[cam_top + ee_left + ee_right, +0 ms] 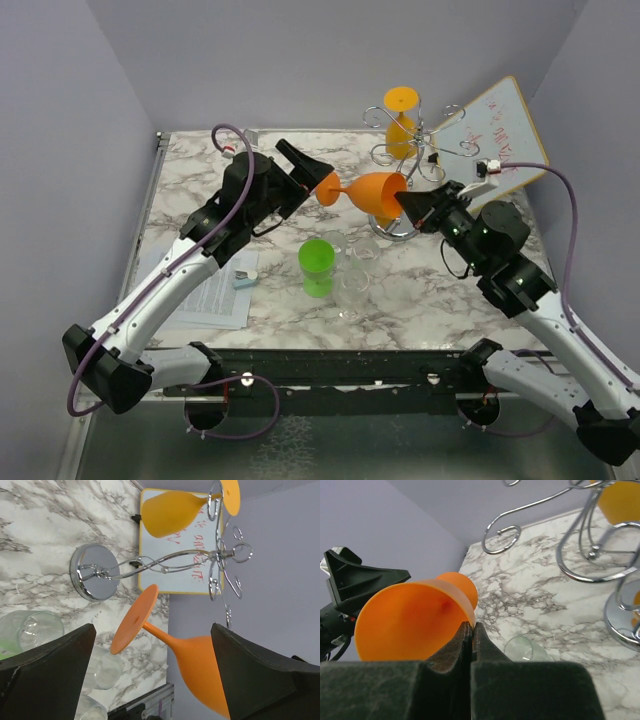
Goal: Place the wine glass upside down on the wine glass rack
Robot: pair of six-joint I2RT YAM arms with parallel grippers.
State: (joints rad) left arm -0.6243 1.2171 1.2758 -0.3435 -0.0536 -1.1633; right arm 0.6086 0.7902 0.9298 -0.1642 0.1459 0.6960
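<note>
The robot's left gripper will hold the orange wine glass by its stem (159, 634), so its foot (134, 620) stays free to rest on the rack.
An orange wine glass (375, 192) lies on its side in the air above the table, its foot pointing left. My right gripper (471, 626) is shut on the rim of the glass (410, 625), one finger inside the bowl. My left gripper (153, 626) is open; the glass's foot (134, 620) and stem sit between its jaws without touching them. The silver wire rack (412, 150) stands just behind the glass, and shows in the left wrist view (165, 565) and right wrist view (590, 535). A yellow glass (401, 120) hangs upside down on it.
A green cup (317, 266) and clear glasses (355, 285) stand below the held glass. A tilted whiteboard (500, 135) leans at the back right. A paper sheet (210, 290) lies at the front left. Purple walls enclose the table.
</note>
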